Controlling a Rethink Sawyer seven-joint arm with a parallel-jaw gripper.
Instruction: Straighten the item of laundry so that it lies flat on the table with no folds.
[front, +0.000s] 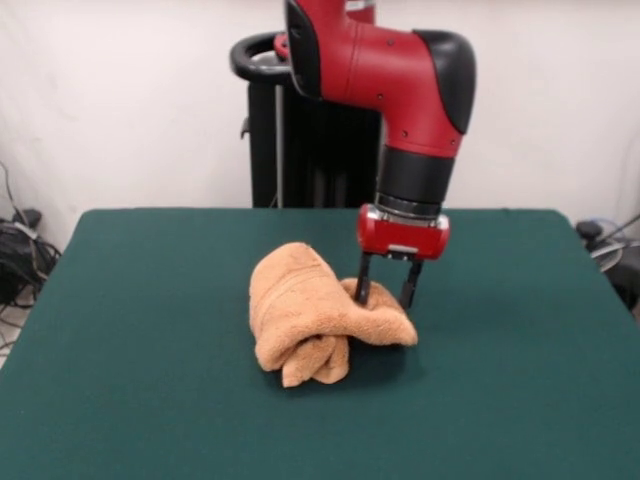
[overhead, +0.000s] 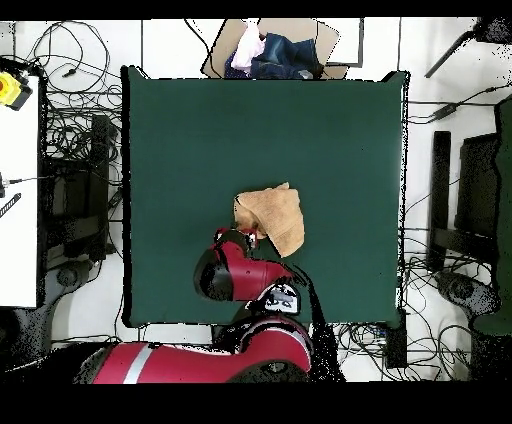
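The towel's bulk (front: 297, 308) lies rolled in on itself while its flap reaches out, so my gripper needs to grip the towel by the flap's free edge (front: 385, 296).
The orange-tan towel (front: 305, 315) lies crumpled and rolled in on itself near the middle of the green table (front: 130, 330). One flap reaches out to the right in the front view. My gripper (front: 386, 293) points down at a slight tilt at that flap. Its fingers are apart, the fingertip on the left in the front view touching the towel and the other just past its edge. In the overhead view the towel (overhead: 274, 216) sits on the table (overhead: 190, 130) and my gripper (overhead: 252, 237) is at the towel's lower left corner, mostly hidden under the red wrist.
The black pedestal (front: 300, 140) stands behind the table's far edge. In the overhead view a cardboard box of clothes (overhead: 275, 50) sits beyond the table's top edge, cables lie on the floor on both sides, and a white desk (overhead: 18, 180) stands at the left.
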